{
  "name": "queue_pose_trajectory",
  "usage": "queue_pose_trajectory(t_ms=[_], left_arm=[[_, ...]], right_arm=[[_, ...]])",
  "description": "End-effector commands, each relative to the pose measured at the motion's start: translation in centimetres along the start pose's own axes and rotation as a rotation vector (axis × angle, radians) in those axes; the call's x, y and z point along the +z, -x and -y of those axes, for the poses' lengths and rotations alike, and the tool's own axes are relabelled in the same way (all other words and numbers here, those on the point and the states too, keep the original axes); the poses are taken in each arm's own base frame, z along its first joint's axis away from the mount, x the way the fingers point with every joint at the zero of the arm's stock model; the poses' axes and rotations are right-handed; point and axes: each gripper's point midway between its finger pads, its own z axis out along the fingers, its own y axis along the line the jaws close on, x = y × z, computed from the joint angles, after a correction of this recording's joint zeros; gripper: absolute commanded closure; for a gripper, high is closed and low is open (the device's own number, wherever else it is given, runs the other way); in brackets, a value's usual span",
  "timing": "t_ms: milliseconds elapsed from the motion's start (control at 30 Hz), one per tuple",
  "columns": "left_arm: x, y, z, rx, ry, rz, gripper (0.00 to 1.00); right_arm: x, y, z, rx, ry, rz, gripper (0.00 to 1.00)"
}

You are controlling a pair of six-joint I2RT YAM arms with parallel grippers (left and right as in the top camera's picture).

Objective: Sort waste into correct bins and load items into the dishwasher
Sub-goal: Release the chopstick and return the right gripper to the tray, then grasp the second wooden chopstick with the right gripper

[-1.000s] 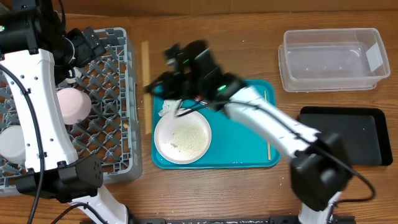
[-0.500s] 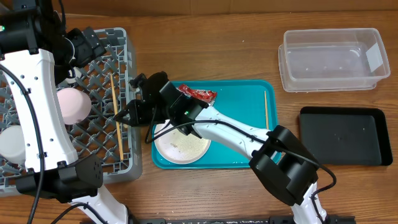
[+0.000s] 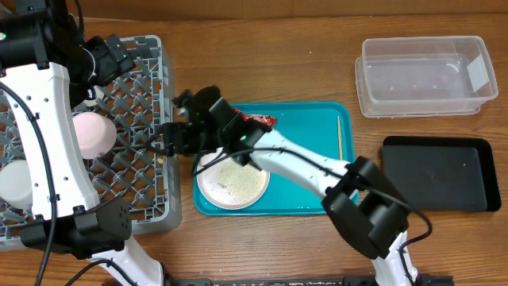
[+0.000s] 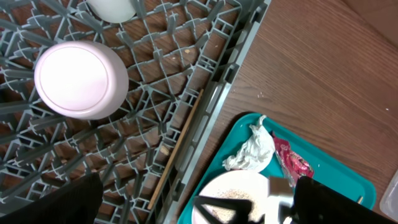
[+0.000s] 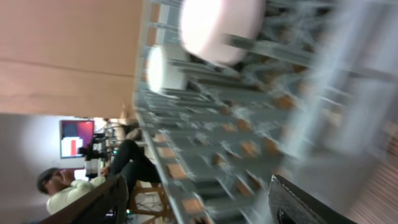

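Both ends of the second chopstick should stay free to load it lengthwise into the dishwasher rack point(image 3: 135, 87). My right gripper needs to grab the second chopstick across its middle point(image 3: 340, 151) next.
The grey dishwasher rack point(image 3: 135, 87) stands at the left with a white cup point(image 3: 91, 131) upside down in it. A wooden chopstick point(image 4: 177, 149) lies in the rack along its right wall. My right gripper point(image 3: 168, 127) hovers over that wall, open, with nothing between its fingers; the right wrist view point(image 5: 199, 205) is blurred. The left gripper point(image 4: 199, 211) is open above the rack. The teal tray point(image 3: 305, 191) carries a white plate point(image 3: 232, 181) with rice crumbs, a crumpled napkin point(image 4: 252, 152) and a red wrapper point(image 3: 255, 121).
A clear plastic tub point(image 3: 425, 75) sits at the back right, and a black tray point(image 3: 436, 173) lies in front of it. A second chopstick point(image 3: 340, 137) rests on the teal tray's right side. Another white dish point(image 3: 16, 183) is in the rack under the left arm.
My right arm swung left from the tray to the rack's edge with a chopstick. Its jaws then opened, and the chopstick now lies in the rack. The left arm stayed put.
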Motion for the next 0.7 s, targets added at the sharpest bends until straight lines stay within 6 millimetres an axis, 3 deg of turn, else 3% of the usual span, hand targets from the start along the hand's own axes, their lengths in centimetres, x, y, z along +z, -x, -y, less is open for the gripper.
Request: queue_pose_trajectory(t_ms=[0,100,167,233,300,367,433,533,667], left_arm=[[-0.4,0.3,-0.2,0.018,0.005,0.018,0.00],[-0.4,0.3,-0.2,0.018,0.005,0.018,0.00],[-0.4,0.3,-0.2,0.018,0.005,0.018,0.00],[-0.4,0.3,-0.2,0.018,0.005,0.018,0.00],[-0.4,0.3,-0.2,0.018,0.005,0.018,0.00],[-0.4,0.3,-0.2,0.018,0.005,0.018,0.00],[-0.4,0.3,-0.2,0.018,0.005,0.018,0.00],[-0.4,0.3,-0.2,0.018,0.005,0.018,0.00],[-0.4,0.3,-0.2,0.018,0.005,0.018,0.00]], right_arm=[[-6.8,4.7,-1.3,-0.060,-0.042,0.120,0.26],[-13.6,6.6,1.8,-0.051,-0.245,0.184,0.26],[-18.3,6.8,4.2,-0.032,-0.393,0.205,0.26],[-23.3,6.1,7.3,0.000,-0.555,0.196,0.26],[-26.9,4.6,10.4,0.049,-0.700,0.160,0.30],[-30.6,2.7,14.2,0.123,-0.884,0.112,0.41],[-32.7,1.3,16.8,0.185,-1.003,0.086,0.49],[-33.6,-0.1,19.4,0.227,-1.074,0.061,0.59],[-34.2,-1.6,23.2,0.218,-1.175,0.050,0.60]])
